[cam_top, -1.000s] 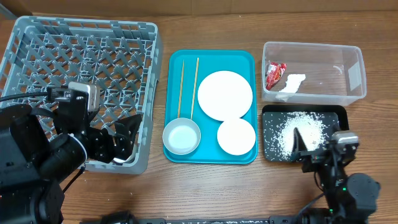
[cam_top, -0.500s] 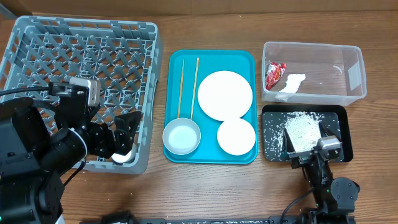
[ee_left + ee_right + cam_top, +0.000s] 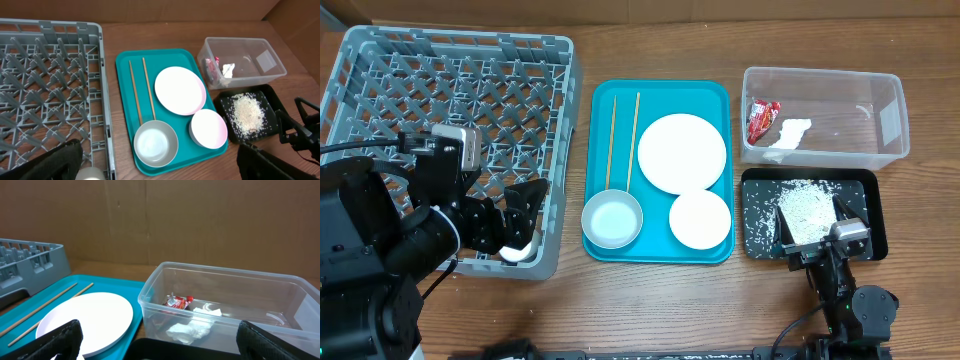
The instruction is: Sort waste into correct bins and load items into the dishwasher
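I should use my left gripper to pinch the white bowl's rim on the side facing the grey bowl. The white bowl's body then stays free to load into the rack.
My left gripper (image 3: 515, 225) is open over the front right corner of the grey dish rack (image 3: 380, 60). A white cup (image 3: 517, 252) lies in the rack under it, beside the left finger in the left wrist view (image 3: 90, 174). On the teal tray (image 3: 720, 95) are two chopsticks (image 3: 612, 140), a white plate (image 3: 682, 152), a grey bowl (image 3: 612, 220) and a white bowl (image 3: 700, 219). The clear tub (image 3: 840, 110) holds the red wrapper (image 3: 761, 119) and the tissue (image 3: 787, 138). Rice (image 3: 807, 205) lies in the black tray (image 3: 755, 185). My right gripper (image 3: 812, 232) is open and empty over its front edge.
The rack takes up the left of the wooden table, the teal tray the middle, the tub and black tray the right. A cardboard wall (image 3: 150, 220) stands behind the table. Bare wood runs along the front edge (image 3: 650, 300).
My right arm came down a little over the black tray. My left gripper shifted slightly over the rack corner. Nothing moved in the last half second.
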`<state>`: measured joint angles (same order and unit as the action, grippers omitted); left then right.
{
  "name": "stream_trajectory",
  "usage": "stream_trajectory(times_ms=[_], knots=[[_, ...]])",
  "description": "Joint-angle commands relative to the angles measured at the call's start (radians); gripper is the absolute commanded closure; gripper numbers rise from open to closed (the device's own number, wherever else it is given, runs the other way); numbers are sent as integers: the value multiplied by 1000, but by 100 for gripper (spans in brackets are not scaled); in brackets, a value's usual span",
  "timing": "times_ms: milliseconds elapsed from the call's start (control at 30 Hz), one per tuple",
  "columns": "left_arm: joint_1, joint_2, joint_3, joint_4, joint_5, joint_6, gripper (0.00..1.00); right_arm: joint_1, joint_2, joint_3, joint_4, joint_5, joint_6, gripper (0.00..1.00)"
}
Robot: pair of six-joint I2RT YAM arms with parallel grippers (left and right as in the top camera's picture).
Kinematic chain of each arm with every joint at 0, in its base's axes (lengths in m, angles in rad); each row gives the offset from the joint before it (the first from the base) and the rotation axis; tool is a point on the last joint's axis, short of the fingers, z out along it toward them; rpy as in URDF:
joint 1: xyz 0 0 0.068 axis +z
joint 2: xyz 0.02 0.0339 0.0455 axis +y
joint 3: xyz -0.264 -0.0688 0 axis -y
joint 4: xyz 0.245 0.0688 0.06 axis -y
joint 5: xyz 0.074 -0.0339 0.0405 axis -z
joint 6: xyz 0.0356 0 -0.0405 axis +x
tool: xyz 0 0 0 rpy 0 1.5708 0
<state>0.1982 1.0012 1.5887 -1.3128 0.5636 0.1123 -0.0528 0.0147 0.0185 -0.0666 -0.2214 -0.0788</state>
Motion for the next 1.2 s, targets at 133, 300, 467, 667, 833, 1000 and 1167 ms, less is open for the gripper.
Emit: stream_trajectory(times_ms=[133, 300, 467, 667, 833, 1000, 1167], knots=[[-3, 0, 10, 1, 2, 19, 0, -8, -12, -11, 9, -1, 0, 0], [-3, 0, 10, -48, 76, -77, 0, -8, -12, -11, 10, -1, 0, 0], [-26, 28, -43, 41, 84, -186, 0, -8, -12, -11, 10, -1, 0, 0], [-216, 178, -190, 0, -83, -204, 0, -8, -12, -11, 9, -1, 0, 0], [-433, 339, -261, 13, -266, -299, 0, -8, -12, -11, 9, -1, 0, 0], [-629, 472, -261, 155, -370, -322, 0, -8, -12, -11, 9, -1, -1, 0], [-728, 592, -261, 311, -269, -348, 25, -8, -12, -11, 9, -1, -1, 0]])
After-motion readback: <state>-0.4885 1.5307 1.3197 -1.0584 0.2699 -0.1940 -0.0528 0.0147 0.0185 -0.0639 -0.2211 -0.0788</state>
